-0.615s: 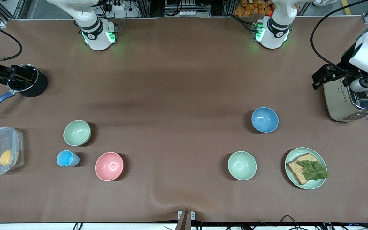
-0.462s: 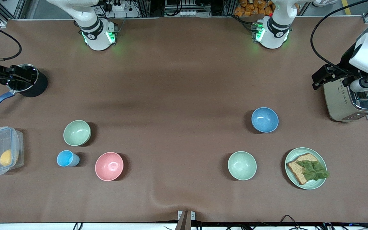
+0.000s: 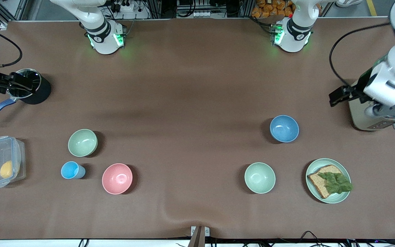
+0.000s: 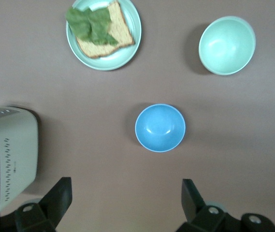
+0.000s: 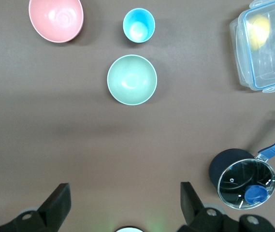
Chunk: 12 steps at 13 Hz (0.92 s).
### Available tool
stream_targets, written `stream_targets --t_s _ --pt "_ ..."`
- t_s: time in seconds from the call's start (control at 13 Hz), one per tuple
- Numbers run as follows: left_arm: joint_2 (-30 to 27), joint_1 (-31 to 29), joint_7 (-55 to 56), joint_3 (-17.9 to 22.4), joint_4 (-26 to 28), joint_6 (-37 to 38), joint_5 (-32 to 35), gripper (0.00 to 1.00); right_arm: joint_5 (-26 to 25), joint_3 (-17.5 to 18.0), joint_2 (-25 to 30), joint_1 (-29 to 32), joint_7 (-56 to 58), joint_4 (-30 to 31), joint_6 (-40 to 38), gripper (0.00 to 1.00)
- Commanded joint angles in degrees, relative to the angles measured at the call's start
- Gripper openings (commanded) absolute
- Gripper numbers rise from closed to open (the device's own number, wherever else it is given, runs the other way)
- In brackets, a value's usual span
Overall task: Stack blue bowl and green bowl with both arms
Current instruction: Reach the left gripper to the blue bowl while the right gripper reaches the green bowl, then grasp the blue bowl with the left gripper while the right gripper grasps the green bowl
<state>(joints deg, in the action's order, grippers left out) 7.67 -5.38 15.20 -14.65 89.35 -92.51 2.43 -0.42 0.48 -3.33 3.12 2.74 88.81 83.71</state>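
Note:
My left gripper grips the blue bowl (image 3: 284, 128) by its rim next, to stack it with the green bowl.
The blue bowl (image 3: 284, 128) sits upright toward the left arm's end of the table; it also shows in the left wrist view (image 4: 160, 127). The sage-green bowl (image 3: 82, 142) sits upright toward the right arm's end, and shows in the right wrist view (image 5: 132, 79). My left gripper (image 4: 125, 203) is open and empty, high over the toaster (image 3: 363, 115). My right gripper (image 5: 123, 203) is open and empty, high over the table beside the black pot (image 3: 29, 86). Both bowls are empty and far from either gripper.
A paler mint bowl (image 3: 260, 177) and a green plate (image 3: 345, 197) with bread and lettuce lie nearer the front camera than the blue bowl. A pink bowl (image 3: 117, 178), a light-blue cup (image 3: 70, 170) and a clear lidded box (image 3: 2, 161) lie near the sage-green bowl.
My left arm's hand has swung lower in the front view, over the toaster and slightly toward the blue bowl. My right hand has shifted slightly. The bowls have not moved.

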Motion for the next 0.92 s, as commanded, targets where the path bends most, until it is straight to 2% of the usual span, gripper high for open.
stream_targets --t_s 0.0,0.15,0.46,0.62,0.85 --pt "-0.3 -0.5 0.0 -0.3 10.6 -9.7 0.0 1.0 0.5 -0.8 -8.5 -0.1 0.0 -1.8 0.0 1.0" --pt "-0.1 -1.7 0.1 -0.4 17.8 -18.2 0.0 1.0 4.4 -0.9 -15.4 1.0 2.3 -1.8 3.5 1.0" --pt "3.7 -2.8 0.1 -0.3 31.5 -36.3 0.1 1.0 4.4 -0.9 -24.9 1.0 4.6 -1.9 8.4 1.0" --pt "7.1 -3.0 0.1 -0.2 33.2 -40.8 0.1 1.0 4.5 -0.8 -28.7 1.0 4.5 -1.9 11.5 1.0" --pt "11.4 -3.0 0.2 -0.2 33.2 -43.7 0.0 1.0 4.6 -0.9 -30.9 0.3 4.8 -1.9 14.1 1.0"
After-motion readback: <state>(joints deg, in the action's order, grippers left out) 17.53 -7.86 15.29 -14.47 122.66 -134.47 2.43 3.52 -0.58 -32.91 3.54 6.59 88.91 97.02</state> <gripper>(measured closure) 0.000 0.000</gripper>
